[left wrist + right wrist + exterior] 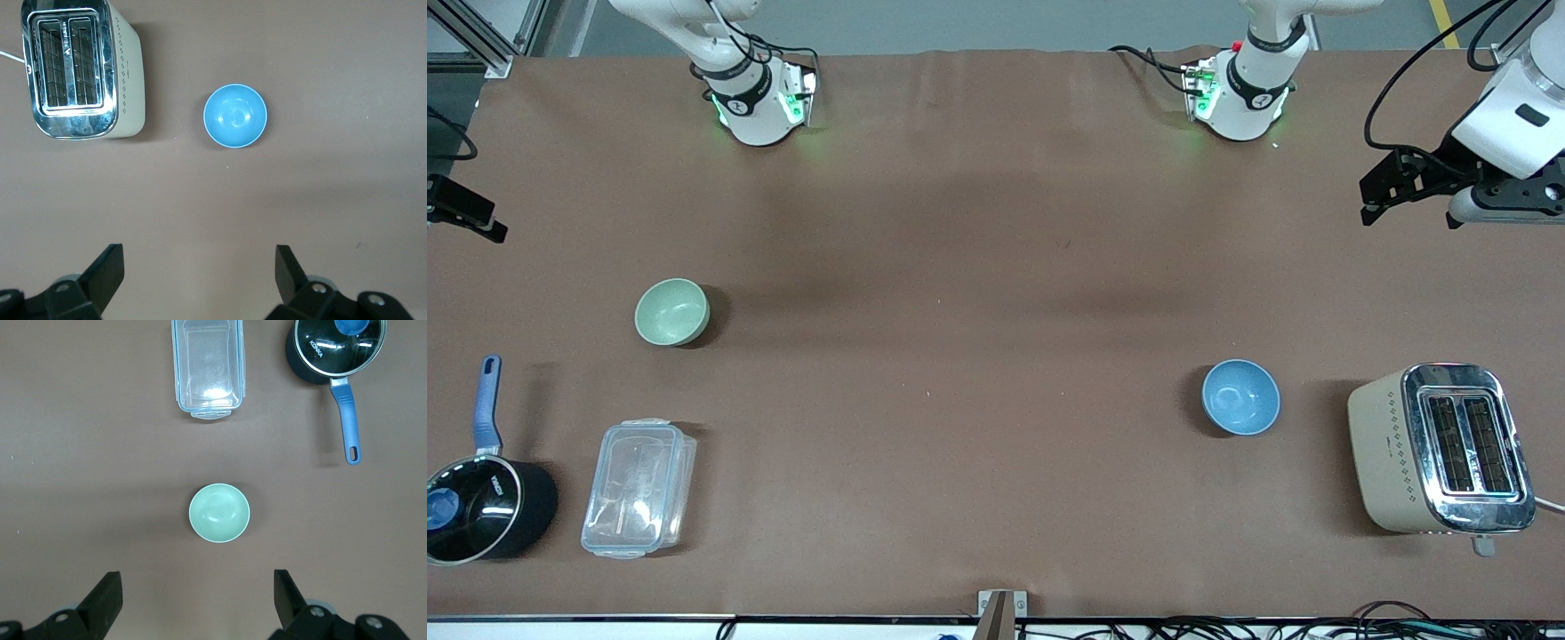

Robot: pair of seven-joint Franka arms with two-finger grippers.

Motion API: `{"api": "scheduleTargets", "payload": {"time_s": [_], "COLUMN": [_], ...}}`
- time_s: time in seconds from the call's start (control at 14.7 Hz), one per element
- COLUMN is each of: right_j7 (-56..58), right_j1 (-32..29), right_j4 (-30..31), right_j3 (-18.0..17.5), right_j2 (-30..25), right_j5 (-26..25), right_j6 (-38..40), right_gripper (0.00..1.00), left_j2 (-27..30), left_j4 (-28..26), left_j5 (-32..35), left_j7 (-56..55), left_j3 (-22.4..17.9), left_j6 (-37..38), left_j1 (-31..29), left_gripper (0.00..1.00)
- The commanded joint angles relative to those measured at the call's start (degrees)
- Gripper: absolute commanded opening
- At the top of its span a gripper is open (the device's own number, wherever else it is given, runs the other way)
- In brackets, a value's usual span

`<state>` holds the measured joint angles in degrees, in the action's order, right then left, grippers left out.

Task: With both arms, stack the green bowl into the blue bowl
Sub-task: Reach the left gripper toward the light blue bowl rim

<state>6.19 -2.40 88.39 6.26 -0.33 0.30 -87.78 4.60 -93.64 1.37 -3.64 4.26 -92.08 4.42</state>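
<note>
The blue bowl should be pinched by its rim point(1207, 393) with my left gripper next, and its open inside then stays free to take in the green bowl point(672, 311).
The pale green bowl point(672, 311) stands upright and empty on the brown table toward the right arm's end; it also shows in the right wrist view point(219, 513). The blue bowl point(1240, 397) stands upright and empty toward the left arm's end, beside the toaster, and shows in the left wrist view point(235, 115). My left gripper point(1383, 191) is open and empty, high over bare table at the left arm's end point(200, 257). My right gripper point(467, 212) is open and empty, high over bare table at the right arm's end point(197, 581). Neither gripper touches a bowl.
A cream and chrome toaster point(1440, 449) stands at the left arm's end. A black saucepan with a blue handle point(480, 507) and a clear plastic lidded box point(639, 489) stand nearer to the front camera than the green bowl.
</note>
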Motion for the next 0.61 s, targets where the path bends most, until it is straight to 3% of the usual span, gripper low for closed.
{"api": "scheduleTargets", "payload": {"time_s": [0.0,0.34,0.54], "right_j7": [0.7,0.6,0.6], "right_j1": [-0.9,-1.0,-1.1], "right_j4": [0.6,0.8,1.1], "right_j3": [-0.5,-0.5,-0.5], "right_j2": [-0.6,-0.6,-0.6], "right_j5": [0.1,0.1,0.1], "right_j6": [0.2,0.2,0.3], "right_gripper": [1.0,1.0,1.0], "left_j2": [-1.2,-8.2,-12.5], "left_j4": [1.1,3.0,-1.0], "left_j5": [-0.6,0.0,0.2], "left_j7": [0.8,1.2,1.1], "left_j3": [0.2,0.2,0.0], "left_j6": [0.7,-0.3,-10.8], "left_j1": [-0.5,-0.7,-1.3], "left_gripper": [1.0,1.0,1.0]}}
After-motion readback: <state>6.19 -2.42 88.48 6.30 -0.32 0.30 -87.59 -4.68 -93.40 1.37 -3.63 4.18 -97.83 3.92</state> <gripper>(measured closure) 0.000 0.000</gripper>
